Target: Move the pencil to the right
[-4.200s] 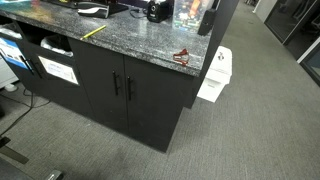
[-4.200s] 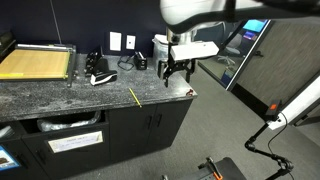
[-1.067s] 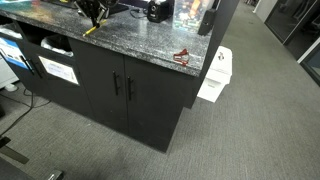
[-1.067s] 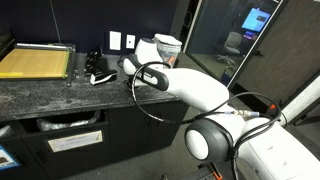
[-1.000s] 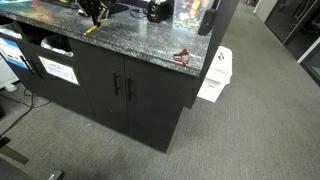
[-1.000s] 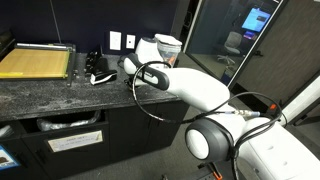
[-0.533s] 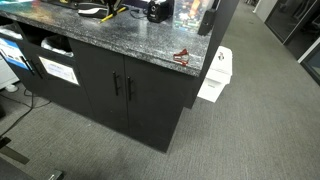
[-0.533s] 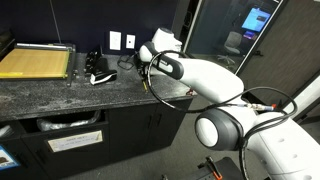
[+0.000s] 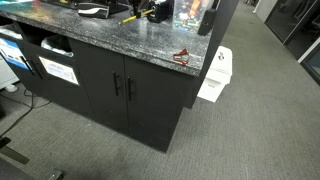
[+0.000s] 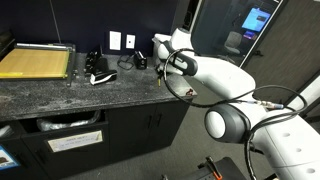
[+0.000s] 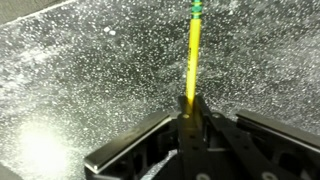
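Note:
My gripper should keep hold of the pencil, move it toward the red object and lower it about 7 cm to the counter before letting go, since the pencil's yellow body still hangs far behind that object.
In the wrist view the thin yellow pencil [image 11: 193, 55] with a green end runs straight up from my gripper [image 11: 192, 106], whose fingers are shut on its lower end. It hangs just above the grey speckled counter [image 11: 80, 70]. In an exterior view the pencil [image 9: 129, 17] shows as a short yellow streak near the back of the counter [image 9: 120, 40], beside the dark gripper [image 9: 147, 12]. In an exterior view the white arm reaches over the counter's right part and the gripper [image 10: 168, 74] points down; the pencil shows there as a short yellow stick below the fingers.
A small red wiry object [image 9: 182, 57] lies near the counter's corner. A white bin [image 9: 215, 76] stands on the floor beside the cabinet. A paper cutter with a yellow mat [image 10: 36, 63] and a black-and-white item [image 10: 98, 77] sit further along the counter.
The gripper has carried the pencil along the counter toward the end with the red object. It was open earlier and is now shut on the pencil.

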Robot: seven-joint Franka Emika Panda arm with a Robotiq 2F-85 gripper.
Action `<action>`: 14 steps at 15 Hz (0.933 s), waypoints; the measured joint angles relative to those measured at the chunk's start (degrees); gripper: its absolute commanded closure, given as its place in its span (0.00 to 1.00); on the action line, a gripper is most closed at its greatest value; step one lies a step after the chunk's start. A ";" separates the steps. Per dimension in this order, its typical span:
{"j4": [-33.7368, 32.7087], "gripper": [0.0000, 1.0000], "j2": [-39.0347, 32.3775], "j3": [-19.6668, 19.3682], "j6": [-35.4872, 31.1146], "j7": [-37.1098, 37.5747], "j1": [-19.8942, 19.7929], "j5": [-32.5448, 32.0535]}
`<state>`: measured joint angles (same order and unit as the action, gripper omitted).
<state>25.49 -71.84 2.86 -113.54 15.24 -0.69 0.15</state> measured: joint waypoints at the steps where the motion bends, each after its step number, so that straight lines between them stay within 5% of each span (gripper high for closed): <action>1: 0.13 0.98 -0.01 -0.34 0.00 1.26 -0.54 0.00; 14: 0.61 0.98 -1.44 -2.27 0.02 12.70 -4.58 0.40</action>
<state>26.10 -73.29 0.59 -113.53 27.94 -5.27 0.55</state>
